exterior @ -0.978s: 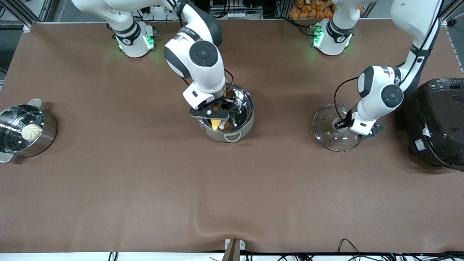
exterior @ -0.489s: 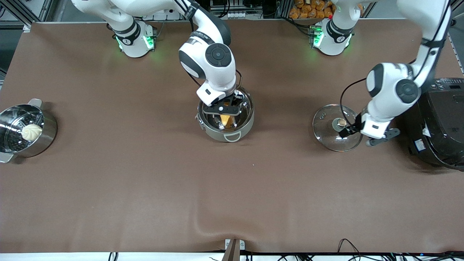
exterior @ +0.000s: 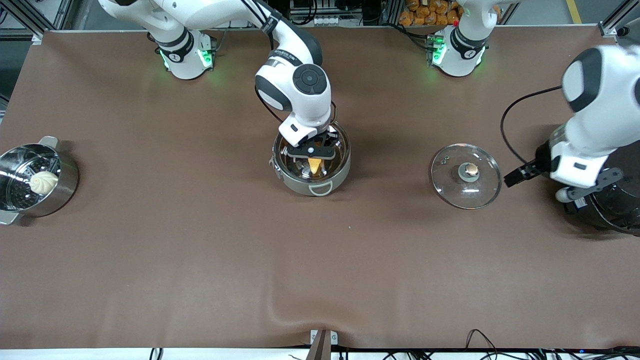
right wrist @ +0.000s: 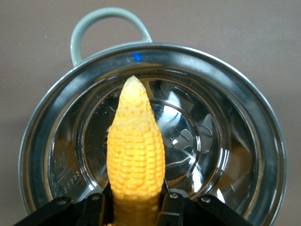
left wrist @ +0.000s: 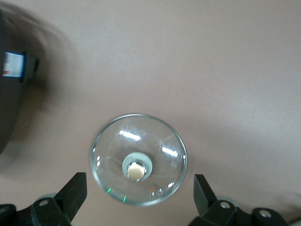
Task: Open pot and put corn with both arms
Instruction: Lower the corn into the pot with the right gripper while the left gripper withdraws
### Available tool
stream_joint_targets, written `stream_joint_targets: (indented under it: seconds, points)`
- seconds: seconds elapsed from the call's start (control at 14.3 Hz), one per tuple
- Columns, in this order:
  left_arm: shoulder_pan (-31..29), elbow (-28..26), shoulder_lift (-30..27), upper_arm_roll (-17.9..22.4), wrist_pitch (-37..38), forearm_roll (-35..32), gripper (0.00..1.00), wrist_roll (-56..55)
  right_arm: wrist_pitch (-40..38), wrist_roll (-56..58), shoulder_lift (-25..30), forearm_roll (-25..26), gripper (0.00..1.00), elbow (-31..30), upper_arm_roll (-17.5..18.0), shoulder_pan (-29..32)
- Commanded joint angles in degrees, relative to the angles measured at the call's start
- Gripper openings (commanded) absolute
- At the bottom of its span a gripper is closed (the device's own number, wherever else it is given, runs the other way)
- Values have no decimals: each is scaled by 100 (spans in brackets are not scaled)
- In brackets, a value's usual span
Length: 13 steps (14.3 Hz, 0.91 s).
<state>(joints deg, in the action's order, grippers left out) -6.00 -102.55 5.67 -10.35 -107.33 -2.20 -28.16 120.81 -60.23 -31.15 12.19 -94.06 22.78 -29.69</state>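
The corn is hanging inside the pot's rim over the pot's shiny bottom and would stay in the pot, so my right gripper should release the corn.
The steel pot [exterior: 336, 172] stands open in the middle of the table. My right gripper [exterior: 314, 156] is over it, shut on the orange-yellow corn [exterior: 314, 165], which points down into the pot. In the right wrist view the corn [right wrist: 135, 150] sits between the fingers [right wrist: 175, 207] above the pot's shiny inside [right wrist: 221, 141]. The glass lid [exterior: 466, 176] with its copper knob [exterior: 469, 171] lies flat on the table toward the left arm's end. My left gripper [exterior: 519, 174] is raised beside the lid, open and empty. In the left wrist view its fingers [left wrist: 74, 192] are spread wide above the lid [left wrist: 160, 141].
A big black cooker [exterior: 617, 205] stands at the left arm's end of the table, partly under the left arm. A steel steamer basket [exterior: 62, 187] with a white bun [exterior: 43, 181] stands at the right arm's end.
My left gripper has let go of the lid knob and risen away toward the cooker. My right gripper has carried the corn over the pot's middle.
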Motion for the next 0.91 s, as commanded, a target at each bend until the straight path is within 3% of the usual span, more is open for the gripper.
stream_joint_targets:
  seconds: [0.0, 0.21, 0.56, 0.7, 0.84]
  points:
    - [-59, 891, 74, -37, 983, 219, 100, 197, 48, -173, -41, 161, 41, 10, -54, -99]
    - [-59, 1167, -91, 16, 1355, 317, 100, 206, 48, -164, -41, 161, 78, 19, -106, -90]
    - [-138, 1193, -303, 16, 1469, 255, 100, 1268, 170, -155, -23, 161, 88, 54, -300, -90]
    - [-138, 1263, -303, 7, 1618, 264, 100, 1567, 171, -155, 38, 144, 100, 98, -318, -73]
    - [-103, 1316, -443, 42, 1636, 308, 100, 1629, 162, -60, 257, 56, 100, 151, -501, -37]
